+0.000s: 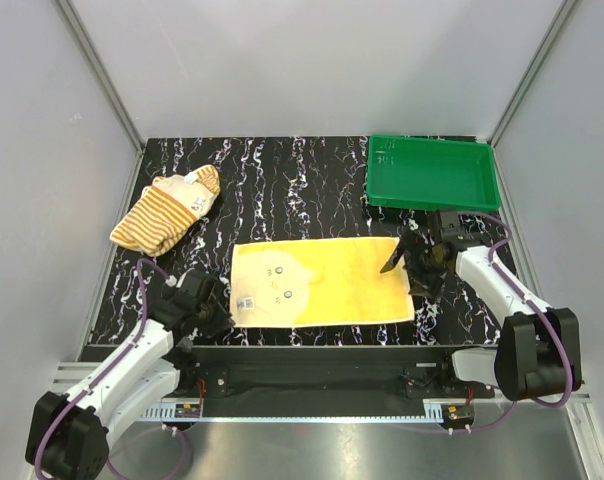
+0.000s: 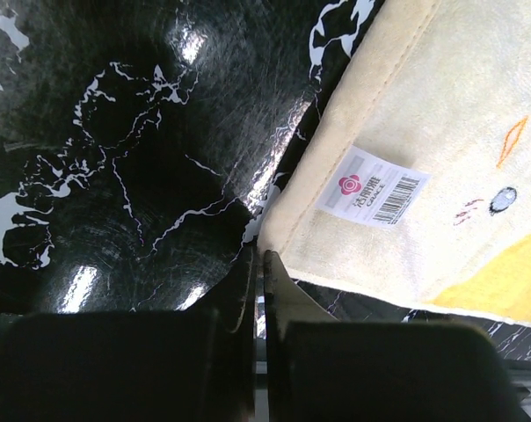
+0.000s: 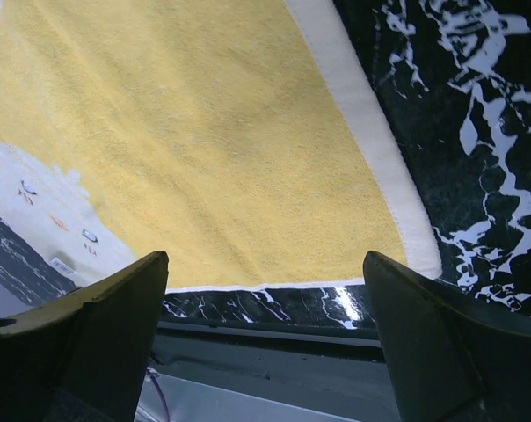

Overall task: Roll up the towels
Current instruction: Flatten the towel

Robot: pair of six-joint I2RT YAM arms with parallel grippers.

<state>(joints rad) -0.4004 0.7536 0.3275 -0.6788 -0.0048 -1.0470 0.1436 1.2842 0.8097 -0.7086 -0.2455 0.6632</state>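
The yellow towel needs to be folded over for rolling, so next I should grab the yellow towel's front corner with my right gripper, away from the face print.
The yellow towel lies flat and spread out at the front middle of the black marble table, with a cream face print at its left end. The striped towel lies crumpled at the back left. My left gripper is low at the yellow towel's front left corner. In the left wrist view its jaws are shut on the towel's corner. My right gripper is open over the towel's right end. The right wrist view shows its jaws wide apart above the towel's front right corner.
A green plastic tray stands at the back right, just behind my right arm. A white barcode label is sewn near the towel's left corner. The table's front edge and a metal rail run close below both grippers.
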